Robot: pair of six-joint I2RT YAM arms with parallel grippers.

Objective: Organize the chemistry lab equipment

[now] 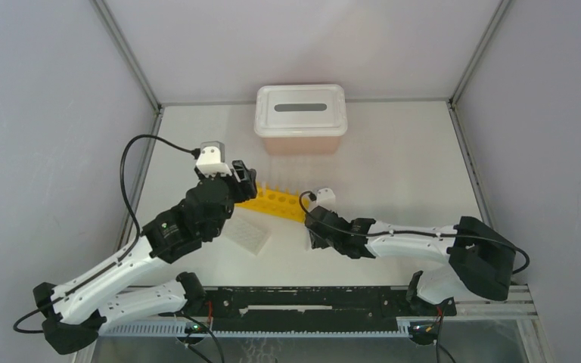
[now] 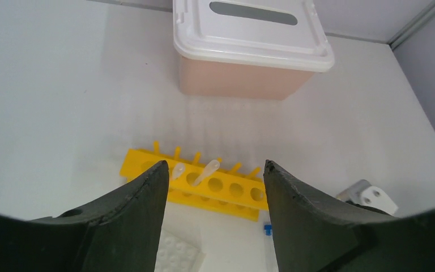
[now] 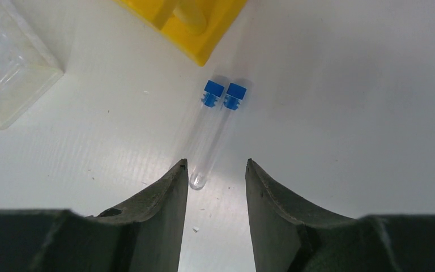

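The right gripper grabs a blue-capped vial by its clear body (image 3: 213, 145) next. That leaves the vial's end with the cap free for handing to the left gripper.
The yellow tube rack (image 1: 278, 202) lies mid-table and holds two clear tubes (image 2: 210, 170) tilted in its left holes. My left gripper (image 2: 215, 167) is open and empty, above and just in front of the rack; it also shows in the top view (image 1: 244, 184). Two blue-capped vials (image 3: 225, 94) lie side by side on the table below the rack's right end. My right gripper (image 3: 216, 164) is open, its fingertips at the vials' round clear ends, one end just inside the left finger; it also shows in the top view (image 1: 312, 240). The clear well plate (image 1: 247, 236) lies left of the vials.
The pink box with a white slotted lid (image 1: 300, 119) stands at the back centre. The well plate (image 3: 8, 62) is at the left of the right wrist view, the rack's corner (image 3: 192, 22) at its top. Grey walls close in both sides.
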